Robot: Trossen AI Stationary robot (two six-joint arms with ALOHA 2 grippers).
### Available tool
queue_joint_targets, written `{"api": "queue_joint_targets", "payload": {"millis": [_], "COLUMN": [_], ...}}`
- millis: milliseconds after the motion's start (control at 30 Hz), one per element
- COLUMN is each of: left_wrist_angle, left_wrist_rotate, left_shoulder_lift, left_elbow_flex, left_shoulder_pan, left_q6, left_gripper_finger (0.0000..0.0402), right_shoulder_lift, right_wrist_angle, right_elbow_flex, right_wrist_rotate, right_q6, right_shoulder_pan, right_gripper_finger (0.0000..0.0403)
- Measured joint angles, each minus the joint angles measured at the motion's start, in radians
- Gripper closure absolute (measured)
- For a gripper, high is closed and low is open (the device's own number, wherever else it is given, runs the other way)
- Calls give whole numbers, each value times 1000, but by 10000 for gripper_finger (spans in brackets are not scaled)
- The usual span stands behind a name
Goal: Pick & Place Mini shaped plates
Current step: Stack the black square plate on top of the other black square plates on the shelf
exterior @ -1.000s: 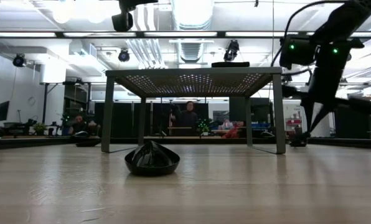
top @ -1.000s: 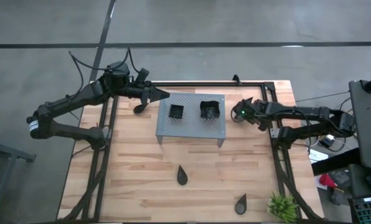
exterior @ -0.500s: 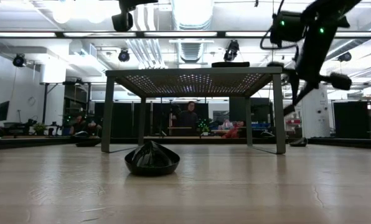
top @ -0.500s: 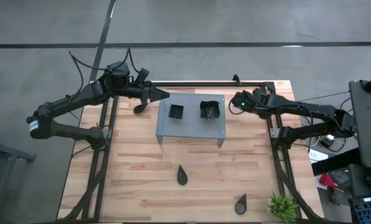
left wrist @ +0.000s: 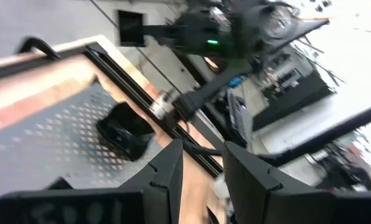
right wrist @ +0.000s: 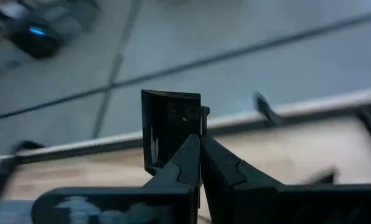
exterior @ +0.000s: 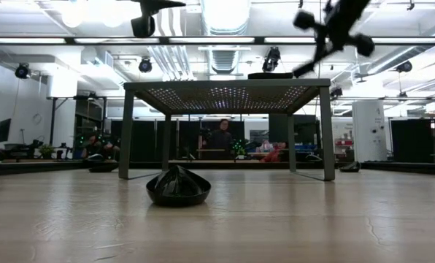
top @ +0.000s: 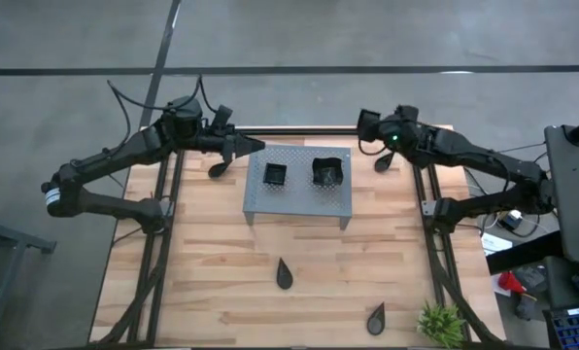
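Observation:
The black square plate should go on the grey perforated rack (top: 299, 199), so I will take it from my right gripper with my left gripper next.
My right gripper (top: 375, 126) hangs over the table's far edge, right of the grey perforated rack (top: 299, 199). It is shut on a square black plate (top: 367, 122), which the right wrist view shows standing on edge (right wrist: 170, 121). My left gripper (top: 253, 147) hovers open at the rack's far left corner; its fingers (left wrist: 170, 171) show a gap. Two square plates (top: 275, 175) (top: 326, 172) sit on the rack top. Teardrop plates lie flat on the table (top: 218, 168) (top: 383, 161) (top: 285, 274) (top: 375, 316). My right gripper pinches the square plate by one side's raised rim (right wrist: 195, 127) between its two shut fingers (right wrist: 188, 158). The plate is lifted clear of the table and rack and stands on edge beyond the fingertips.
A small green plant (top: 441, 324) stands at the near right corner. The rack stands on legs (exterior: 327, 131) with open room beneath it. A teardrop plate (exterior: 178, 188) lies in front of it in the low view. Bare wood (top: 192, 262) spreads over the near half.
My right gripper has risen from table level beside the rack's right end to above the rack's top. It has swung toward the far edge, turning as it went.

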Motion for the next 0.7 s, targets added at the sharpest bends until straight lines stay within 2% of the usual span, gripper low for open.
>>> {"api": "queue_joint_targets", "payload": {"millis": [167, 267, 400, 567, 700], "left_wrist_angle": [1, 22, 74, 133, 175], "left_wrist_rotate": [-102, -124, -137, -214, -260], "left_shoulder_lift": [2, 20, 55, 75, 74], "left_elbow_flex": [0, 0, 0, 0, 0], "left_shoulder_pan": [0, 0, 0, 0, 0], "left_q6": [28, 49, 73, 120, 178], "left_gripper_finger": [296, 296, 296, 296, 296], "right_shoulder_lift": [6, 32, 110, 230, 315], "right_wrist_angle": [78, 115, 132, 150, 156], "right_elbow_flex": [106, 149, 216, 328, 423], "right_wrist_rotate": [4, 12, 45, 108, 106], "right_q6": [-95, -123, -149, -196, -193], "right_shoulder_pan": [64, 119, 194, 274, 299], "right_gripper_finger": [394, 394, 394, 394, 394]}}
